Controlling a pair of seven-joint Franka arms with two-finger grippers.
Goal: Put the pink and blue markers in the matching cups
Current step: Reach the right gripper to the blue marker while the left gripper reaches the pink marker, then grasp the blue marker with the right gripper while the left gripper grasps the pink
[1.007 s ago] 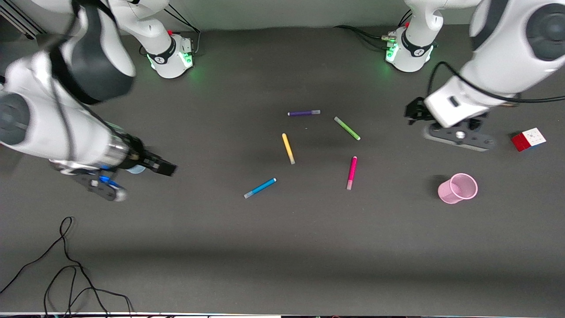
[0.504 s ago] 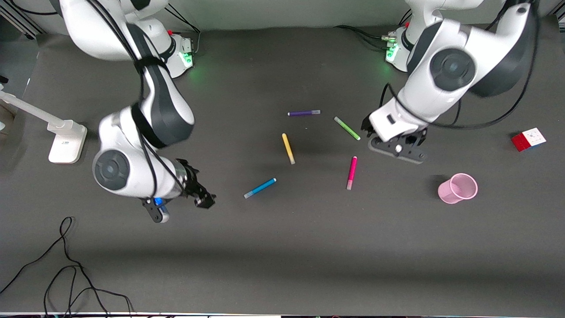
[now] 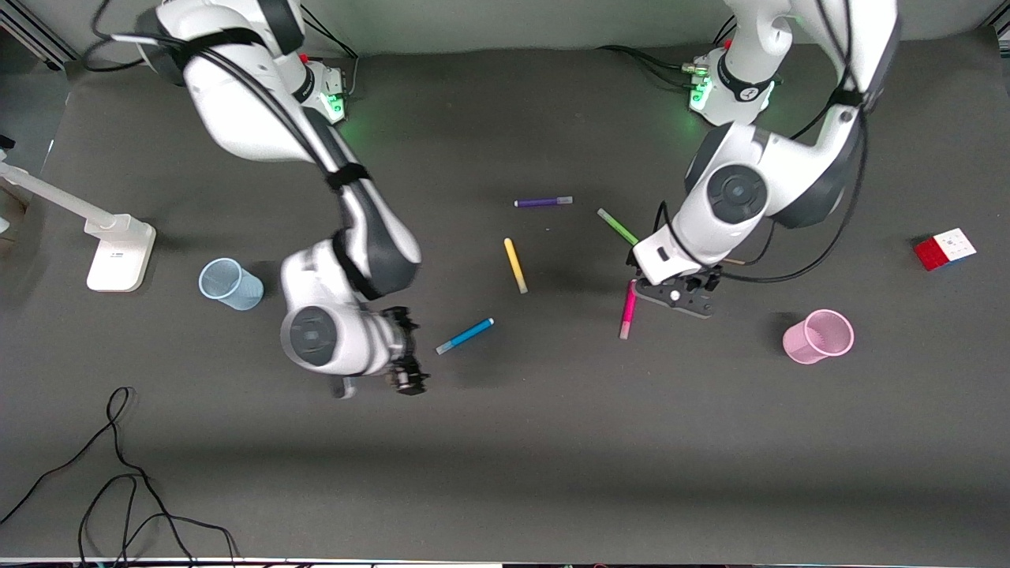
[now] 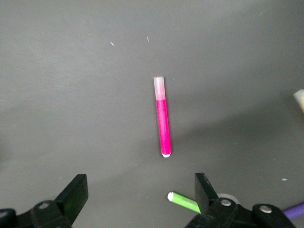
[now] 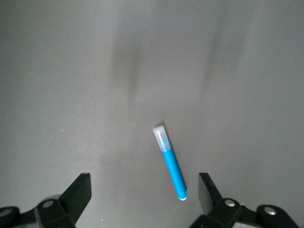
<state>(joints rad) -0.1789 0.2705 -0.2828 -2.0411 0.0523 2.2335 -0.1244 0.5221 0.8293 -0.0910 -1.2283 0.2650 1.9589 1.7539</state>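
Note:
The blue marker should go in the pale blue cup (image 3: 230,284), so my right gripper needs to grab it by its blue body (image 3: 473,332) next.
The blue marker (image 3: 465,335) lies on the dark table; in the right wrist view it (image 5: 170,162) lies just ahead of my open, empty right gripper (image 5: 145,190), blue end close to one finger. In the front view that gripper (image 3: 406,355) hangs beside the marker's pale end. The pink marker (image 3: 629,309) lies near the table's middle. My left gripper (image 3: 641,274) is over its upper end, open and empty (image 4: 140,190), with the marker (image 4: 162,118) ahead of it. The pale blue cup (image 3: 230,284) stands toward the right arm's end, the pink cup (image 3: 818,336) toward the left arm's end.
A yellow pen (image 3: 515,265), a purple pen (image 3: 543,202) and a green pen (image 3: 618,227) lie farther from the camera than the two markers; the green pen (image 4: 184,202) is by one left finger. A colour cube (image 3: 944,248), a white stand (image 3: 118,248) and loose cables (image 3: 118,473) sit at the edges.
Both arms have swung in toward the table's middle: the right gripper to the blue marker, uncovering the blue cup, and the left gripper to the pink marker. The markers and cups have not moved.

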